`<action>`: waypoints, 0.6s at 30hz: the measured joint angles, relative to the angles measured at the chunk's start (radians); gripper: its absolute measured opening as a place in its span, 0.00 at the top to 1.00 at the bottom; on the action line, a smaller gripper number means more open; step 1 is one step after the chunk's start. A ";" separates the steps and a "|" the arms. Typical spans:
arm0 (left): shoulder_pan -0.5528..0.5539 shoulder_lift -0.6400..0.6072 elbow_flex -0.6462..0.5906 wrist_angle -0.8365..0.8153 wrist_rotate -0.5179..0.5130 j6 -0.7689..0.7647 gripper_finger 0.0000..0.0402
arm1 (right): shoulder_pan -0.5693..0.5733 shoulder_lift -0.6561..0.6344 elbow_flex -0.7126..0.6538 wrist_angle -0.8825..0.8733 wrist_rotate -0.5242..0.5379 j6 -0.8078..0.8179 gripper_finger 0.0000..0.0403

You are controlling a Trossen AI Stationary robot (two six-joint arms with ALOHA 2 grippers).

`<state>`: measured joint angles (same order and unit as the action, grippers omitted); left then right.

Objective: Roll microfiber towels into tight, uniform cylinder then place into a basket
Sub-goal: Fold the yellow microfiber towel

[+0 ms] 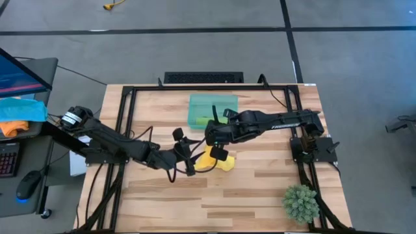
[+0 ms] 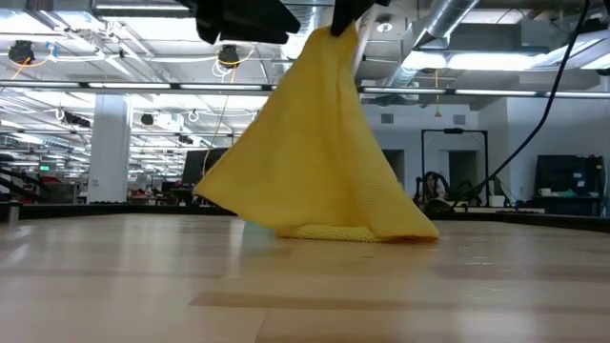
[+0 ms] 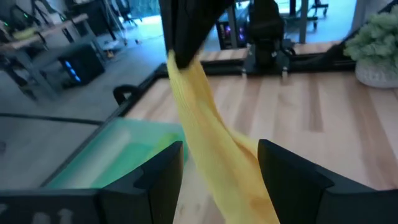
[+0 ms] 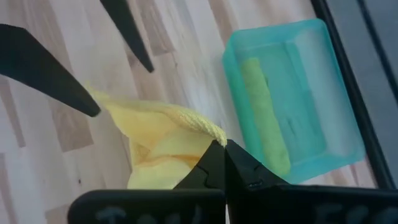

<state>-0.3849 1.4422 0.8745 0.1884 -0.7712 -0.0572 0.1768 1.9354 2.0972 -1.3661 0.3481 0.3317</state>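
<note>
Next, my left gripper grips the yellow towel by its loose corner (image 3: 245,146) to spread the towel flat for rolling and the basket.
The yellow towel (image 1: 220,160) hangs as a draped sheet from my right gripper (image 4: 221,146) at mid-table, and its lower folds (image 2: 353,232) rest on the wood. My right gripper (image 1: 214,140) is shut on it. My left gripper (image 3: 221,155) is open just to the towel's left (image 1: 186,157), with the hanging cloth (image 3: 211,137) running between its two fingers. The lime green towel (image 4: 264,106) lies rolled inside the teal basket (image 1: 214,103) on the far side of the table. My right gripper pinches the yellow towel at its upper edge (image 4: 208,129) between its two shut fingertips, coming from above. The cloth hangs below the fingers and spreads out downward, its bottom on the table. My left gripper: one fingertip (image 4: 90,106) stands at a corner of the cloth, and I cannot tell whether it touches.
A small potted plant (image 1: 300,203) stands at the table's near right corner. Black frame rails (image 1: 123,123) run along the left and right sides of the table. Blue and orange cloths (image 1: 19,114) lie on a desk off to the left.
</note>
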 joint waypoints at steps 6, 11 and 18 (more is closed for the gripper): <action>0.044 0.000 0.000 0.004 0.027 0.015 0.50 | -0.011 0.000 0.000 0.019 -0.008 -0.002 0.98; 0.065 0.000 0.000 -0.007 0.054 0.017 0.50 | -0.010 0.000 0.000 0.019 -0.010 -0.003 0.98; 0.118 0.000 0.000 -0.107 0.077 -0.043 0.50 | 0.000 0.001 0.011 0.004 -0.010 -0.003 0.98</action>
<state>-0.2672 1.4422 0.8745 0.0819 -0.6943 -0.0998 0.1771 1.9363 2.1078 -1.3624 0.3386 0.3285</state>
